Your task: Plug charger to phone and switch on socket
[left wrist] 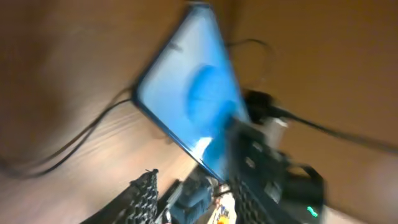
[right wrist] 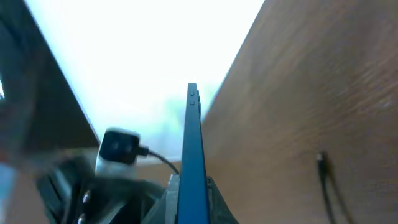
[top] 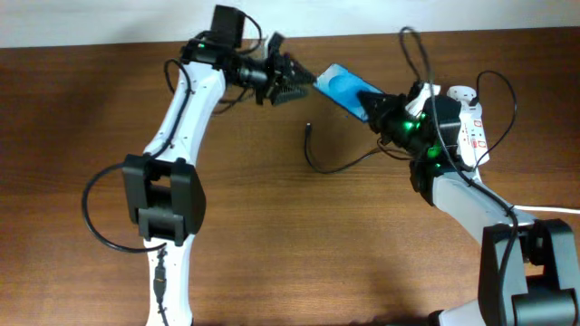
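Note:
The phone's short charging end needs to stay free to plug in the charger. My left gripper will grab the phone by its long side edge [top: 333,98] [left wrist: 171,133] next.
The phone [top: 340,88], blue screen lit, is held off the table at the back centre. My right gripper [top: 379,109] is shut on its right end; the right wrist view shows the phone [right wrist: 193,137] edge-on between the jaws [right wrist: 191,193]. My left gripper [top: 294,86] is open just left of the phone's other end, and in the left wrist view the phone [left wrist: 186,99] sits just beyond the open jaws [left wrist: 193,199]. The charger's plug tip [top: 309,129] lies loose on the table below the phone, also seen in the right wrist view [right wrist: 321,160]. The socket [top: 469,118] lies at the far right.
The charger cable [left wrist: 81,140] loops across the wood below the phone and runs right towards the socket. A black adapter [right wrist: 118,146] sits in the socket. A thick white cord [top: 553,210] leaves at the right edge. The table's back edge [top: 109,43] meets a white wall.

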`<state>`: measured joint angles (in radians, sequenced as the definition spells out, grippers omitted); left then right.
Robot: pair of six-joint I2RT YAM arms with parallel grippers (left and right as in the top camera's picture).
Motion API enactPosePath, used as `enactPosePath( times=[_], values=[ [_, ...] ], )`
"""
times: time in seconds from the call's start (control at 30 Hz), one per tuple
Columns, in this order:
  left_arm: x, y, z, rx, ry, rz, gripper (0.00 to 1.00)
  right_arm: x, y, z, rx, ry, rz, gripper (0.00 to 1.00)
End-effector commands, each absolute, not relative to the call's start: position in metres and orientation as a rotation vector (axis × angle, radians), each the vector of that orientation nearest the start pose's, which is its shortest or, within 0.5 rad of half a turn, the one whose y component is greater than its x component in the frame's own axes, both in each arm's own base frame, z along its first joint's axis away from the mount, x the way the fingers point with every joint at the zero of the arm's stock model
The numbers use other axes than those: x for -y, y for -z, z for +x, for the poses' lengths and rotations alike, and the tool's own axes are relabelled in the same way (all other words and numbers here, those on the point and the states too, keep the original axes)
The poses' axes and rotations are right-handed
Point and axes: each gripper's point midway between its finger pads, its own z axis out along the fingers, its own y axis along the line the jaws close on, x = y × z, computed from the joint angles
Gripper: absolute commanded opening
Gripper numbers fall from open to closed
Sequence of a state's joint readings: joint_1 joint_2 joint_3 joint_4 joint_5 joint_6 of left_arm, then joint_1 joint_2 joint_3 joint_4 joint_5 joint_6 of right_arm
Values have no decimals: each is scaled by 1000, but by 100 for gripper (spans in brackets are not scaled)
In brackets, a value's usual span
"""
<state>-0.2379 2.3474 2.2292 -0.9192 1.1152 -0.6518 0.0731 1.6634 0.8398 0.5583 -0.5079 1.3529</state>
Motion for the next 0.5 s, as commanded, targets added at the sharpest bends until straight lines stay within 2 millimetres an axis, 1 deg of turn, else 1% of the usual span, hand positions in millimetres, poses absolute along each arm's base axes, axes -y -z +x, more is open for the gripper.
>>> enactPosePath(
  times=[0.0, 0.07, 0.2, 0.33, 0.4, 0.47],
  values=[
    [280, -248, 470, -2452, 2062, 109, 51, -118, -215, 478, -1669, -1504, 1112, 4],
    [281, -251, 471, -2449, 2085, 92, 52, -125, -223, 482, -1619, -1507, 1153, 4],
    [281, -253, 474, -2427, 2077, 118, 54, -142, -246, 487, -1563, -1510, 1123, 4],
    [281, -253, 474, -2427, 2076, 116, 54, -142, -264, 492, -1522, -1517, 1103, 4],
    [281, -253, 474, -2427, 2075, 116, 54, -142, -270, 494, -1509, -1521, 1096, 4],
    [281, -252, 476, -2446, 2068, 79, 53, -143, -272, 494, -1508, -1527, 1089, 4]
  ],
)
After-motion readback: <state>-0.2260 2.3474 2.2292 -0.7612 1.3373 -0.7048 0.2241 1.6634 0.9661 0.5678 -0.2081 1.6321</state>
